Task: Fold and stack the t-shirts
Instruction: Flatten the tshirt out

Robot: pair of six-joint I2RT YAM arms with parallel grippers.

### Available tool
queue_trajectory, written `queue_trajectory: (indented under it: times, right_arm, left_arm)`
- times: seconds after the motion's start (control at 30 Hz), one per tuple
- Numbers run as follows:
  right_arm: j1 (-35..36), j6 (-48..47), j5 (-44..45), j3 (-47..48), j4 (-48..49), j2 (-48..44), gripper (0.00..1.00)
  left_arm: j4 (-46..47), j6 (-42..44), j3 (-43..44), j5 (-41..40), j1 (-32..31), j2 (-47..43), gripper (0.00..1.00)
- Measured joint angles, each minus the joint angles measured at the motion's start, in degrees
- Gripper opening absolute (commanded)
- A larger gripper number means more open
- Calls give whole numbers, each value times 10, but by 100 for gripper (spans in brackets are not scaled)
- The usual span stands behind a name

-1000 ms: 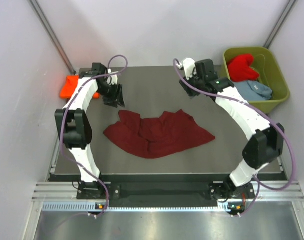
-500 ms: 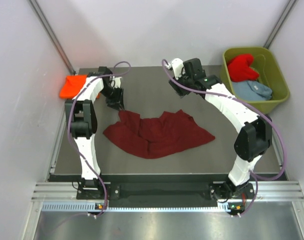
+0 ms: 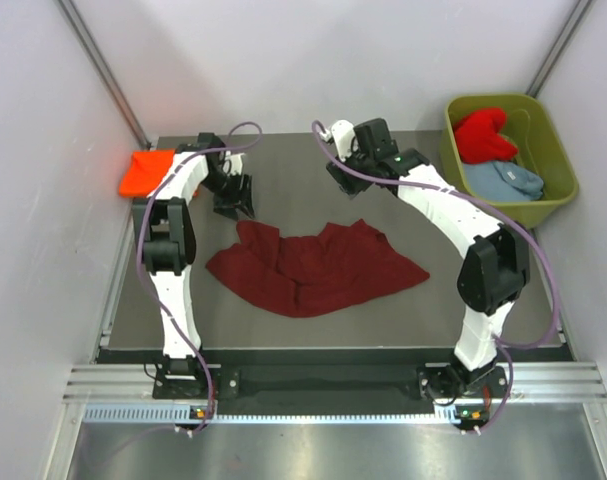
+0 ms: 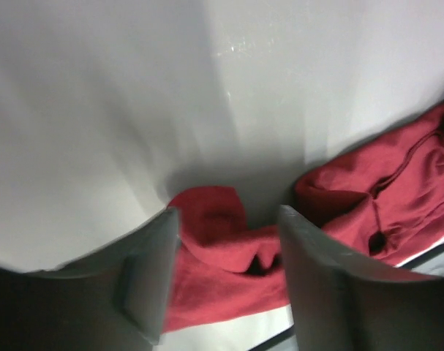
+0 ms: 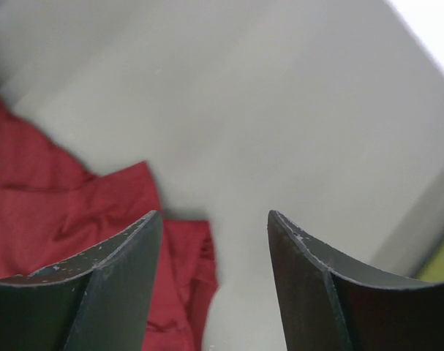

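My left gripper grips its raised corner [image 3: 251, 230] next, to spread the dark maroon t-shirt [image 3: 313, 265] for folding.
A dark maroon t-shirt [image 3: 313, 265] lies crumpled in the middle of the table. My left gripper [image 3: 233, 198] is open and empty just above its upper left corner; that corner [image 4: 222, 241] shows between my fingers in the left wrist view. My right gripper [image 3: 341, 172] is open and empty over bare table beyond the shirt's top edge; the shirt [image 5: 75, 219] shows at the left of its view. An orange t-shirt [image 3: 145, 172] lies folded at the table's far left. A red t-shirt [image 3: 481, 133] and a pale grey-blue t-shirt [image 3: 508, 180] sit in the tub.
An olive-green tub [image 3: 555, 160] stands at the table's far right corner. White walls close in the table [image 3: 283, 190] on the left, back and right. The arm bases stand at the near edge.
My right gripper has moved left along the back of the table. My left gripper has shifted slightly right and toward the shirt's upper left corner. The shirts have not moved.
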Motion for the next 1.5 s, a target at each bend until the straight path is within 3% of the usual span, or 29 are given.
queue_trajectory:
  times: [0.3, 0.6, 0.7, 0.73, 0.93, 1.03, 1.27, 1.5]
  right_arm:
    - [0, 5, -51, -25, -31, 86, 63]
    - [0, -10, -62, -21, -82, 143, 61]
    - [0, -13, -67, -21, -85, 143, 51]
    - [0, -15, -69, -21, -85, 143, 40]
    - [0, -26, -84, -21, -97, 143, 0]
    - [0, -28, -88, -21, -100, 143, 0]
    - [-5, -30, -86, 19, -115, 143, 0]
    - [-38, -34, -68, 184, -108, 146, 0]
  left_arm:
    - [-1, -2, -38, 6, 5, -69, 66]
    - [-8, -2, -60, 21, 6, -64, 59]
    - [-8, -3, -59, 28, 6, -52, 49]
    - [-8, -3, -59, 30, 6, -45, 44]
    - [-9, -3, -59, 36, 6, -20, 22]
    - [-10, -5, -59, 39, 6, -18, 0]
    - [-16, -5, -34, 46, 6, -17, 0]
    - [-11, -6, 88, 36, 6, -5, 0]
